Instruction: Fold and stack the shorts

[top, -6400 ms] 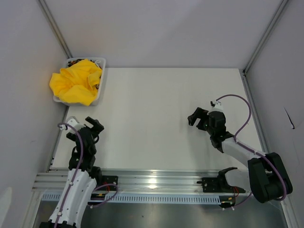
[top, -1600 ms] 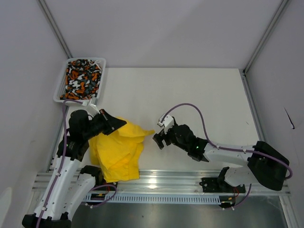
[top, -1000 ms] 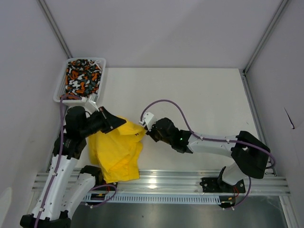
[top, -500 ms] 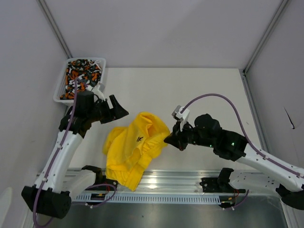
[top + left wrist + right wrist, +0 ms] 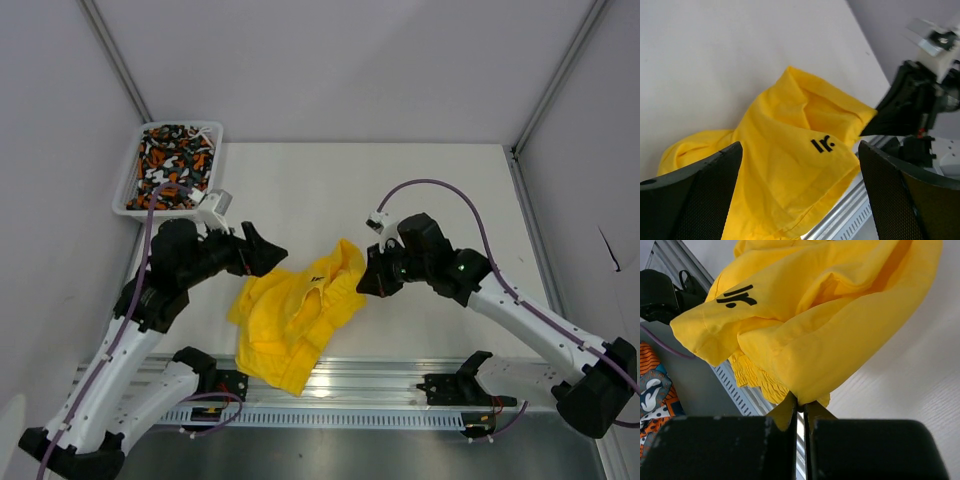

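My left gripper grips the yellow shorts at their edge (image 5: 322, 291) (image 5: 844, 172) beside the black logo next, to stretch them between both grippers for folding.
The yellow shorts (image 5: 298, 318) lie crumpled on the white table near its front edge, with one end draped over the rail. My right gripper (image 5: 367, 281) is shut on their right edge, and in the right wrist view the fabric (image 5: 825, 315) bunches out of the closed jaws (image 5: 800, 409). My left gripper (image 5: 264, 250) hovers open just left of the shorts, holding nothing. Its wrist view shows the shorts (image 5: 790, 165) with a black logo between the wide-spread fingers (image 5: 695, 195). The patterned shorts (image 5: 172, 168) fill the basket.
The white mesh basket (image 5: 128, 209) sits at the table's far left corner. An aluminium rail (image 5: 400, 376) runs along the front edge under the hanging fabric. Grey walls close in the left, right and back sides.
My left gripper has opened and let go of the yellow shorts. The right gripper, still shut on them, has dragged them to the right towards the table's middle.
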